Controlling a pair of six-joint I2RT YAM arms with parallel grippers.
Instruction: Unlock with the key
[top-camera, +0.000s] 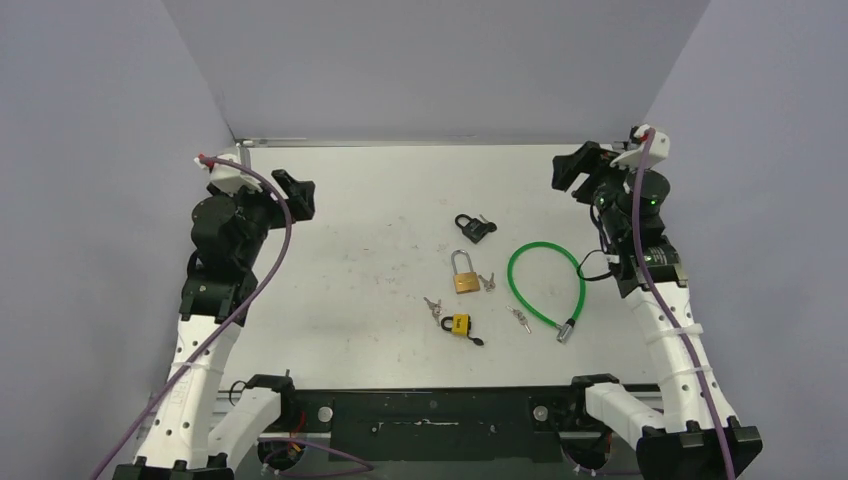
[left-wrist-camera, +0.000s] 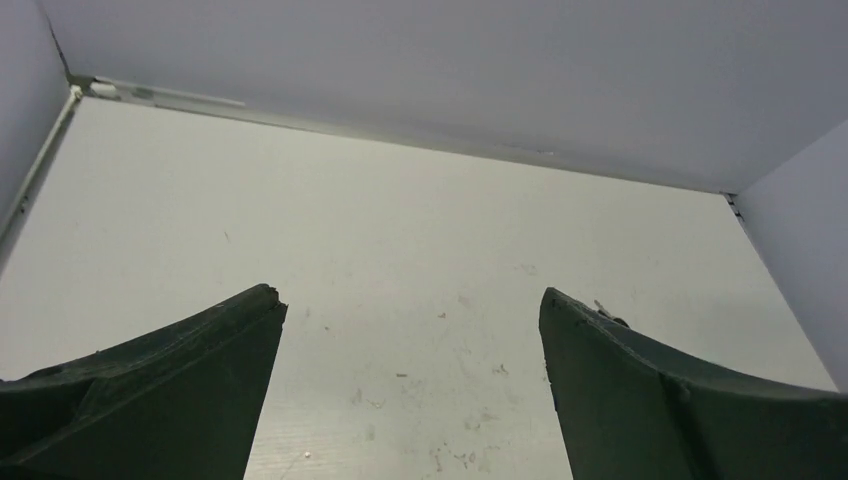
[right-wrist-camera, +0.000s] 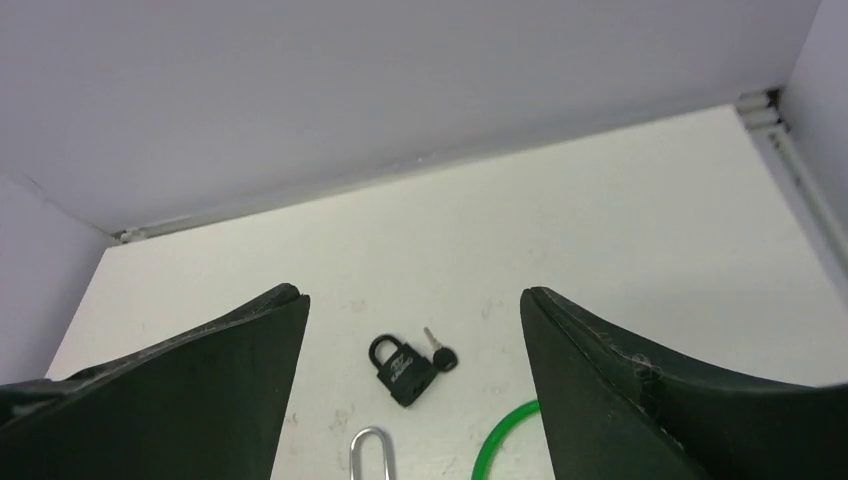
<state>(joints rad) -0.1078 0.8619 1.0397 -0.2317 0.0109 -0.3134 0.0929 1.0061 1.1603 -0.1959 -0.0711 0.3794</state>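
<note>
The keys beside the brass padlock need to be grabbed next by their heads with my right gripper. The blades will then be free for handing the keys over to my left gripper.
Three padlocks lie mid-table: a black one (top-camera: 473, 229) with a black-headed key (top-camera: 487, 219) beside it, a brass one (top-camera: 464, 274) with keys (top-camera: 487, 282) at its right, and a yellow one (top-camera: 458, 324) with keys (top-camera: 432, 306) beside it. A green cable lock (top-camera: 545, 284) lies to the right with a key (top-camera: 521, 319) beside it. My left gripper (top-camera: 298, 194) is open and empty at the far left. My right gripper (top-camera: 570, 172) is open and empty at the far right. The right wrist view shows the black padlock (right-wrist-camera: 403, 367), its key (right-wrist-camera: 439, 353), the brass lock's shackle (right-wrist-camera: 371, 452) and part of the green cable (right-wrist-camera: 502, 432).
Grey walls close the table (top-camera: 350, 250) at the back and both sides. A black rail (top-camera: 430, 410) runs along the near edge between the arm bases. The left wrist view shows only scuffed table (left-wrist-camera: 400, 300), the walls and a bit of the black-headed key past the right-hand finger.
</note>
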